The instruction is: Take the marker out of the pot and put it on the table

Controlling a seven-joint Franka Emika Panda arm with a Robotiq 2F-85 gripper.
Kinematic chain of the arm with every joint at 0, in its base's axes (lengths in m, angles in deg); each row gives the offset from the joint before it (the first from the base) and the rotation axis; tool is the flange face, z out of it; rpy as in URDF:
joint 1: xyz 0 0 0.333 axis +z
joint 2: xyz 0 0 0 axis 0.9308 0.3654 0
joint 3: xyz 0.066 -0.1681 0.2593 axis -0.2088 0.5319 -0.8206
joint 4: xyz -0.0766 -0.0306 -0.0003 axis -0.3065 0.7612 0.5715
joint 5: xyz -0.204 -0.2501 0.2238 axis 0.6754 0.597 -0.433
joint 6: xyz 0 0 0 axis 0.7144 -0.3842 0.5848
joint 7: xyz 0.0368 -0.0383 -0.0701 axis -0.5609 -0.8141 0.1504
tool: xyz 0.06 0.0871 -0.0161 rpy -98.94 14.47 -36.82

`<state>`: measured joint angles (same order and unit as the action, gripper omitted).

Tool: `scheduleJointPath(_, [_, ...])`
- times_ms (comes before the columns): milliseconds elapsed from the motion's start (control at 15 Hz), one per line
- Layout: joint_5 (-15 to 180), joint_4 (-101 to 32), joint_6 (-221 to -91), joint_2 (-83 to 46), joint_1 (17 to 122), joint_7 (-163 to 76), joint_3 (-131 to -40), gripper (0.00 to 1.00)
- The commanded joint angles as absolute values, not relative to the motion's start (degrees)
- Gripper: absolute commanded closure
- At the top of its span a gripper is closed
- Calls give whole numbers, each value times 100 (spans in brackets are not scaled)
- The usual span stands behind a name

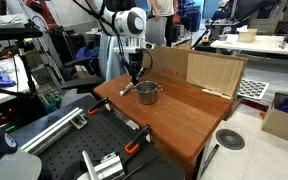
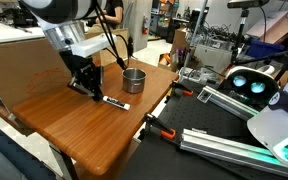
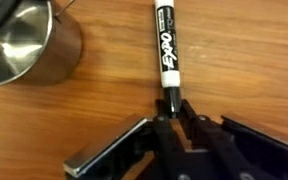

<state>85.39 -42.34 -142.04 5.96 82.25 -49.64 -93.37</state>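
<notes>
My gripper is ready to release the marker (image 2: 113,102), because the marker is lying flat on the tabletop outside the pot.
The marker (image 3: 167,45), white with black lettering and a dark end, lies flat on the reddish-brown table (image 3: 89,110), outside the pot. My gripper (image 3: 172,102) is low over the table with its fingers closed around the marker's dark end. The silver pot (image 3: 24,45) stands upright to the left of the marker, a short gap away. In both exterior views the marker (image 2: 113,102) (image 1: 127,90) lies on the table (image 2: 74,128) (image 1: 189,118) with its end in the gripper (image 2: 92,93) (image 1: 134,78), beside the pot (image 2: 133,80) (image 1: 148,93).
A cardboard sheet (image 1: 216,70) stands along the table's far edge. Orange-and-black clamps (image 2: 162,130) sit beside the table's edge. A black perforated bench with metal rails (image 1: 54,130) stands beside the table, and a white device with blue lights (image 2: 252,84) sits nearby.
</notes>
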Motion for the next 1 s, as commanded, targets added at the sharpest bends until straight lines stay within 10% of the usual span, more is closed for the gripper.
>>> scheduleJointPath(0, [8710,-3867,-14118,896,8356,-5117,-9230,95])
scheduleJointPath(67, [8742,-3827,-14032,893,8384,-5125,-9219,56])
scheduleJointPath(600, [8924,-3776,-13974,907,8432,-5054,-9234,3])
scheduleJointPath(933, [8907,-3761,-13956,905,8435,-5029,-9242,0])
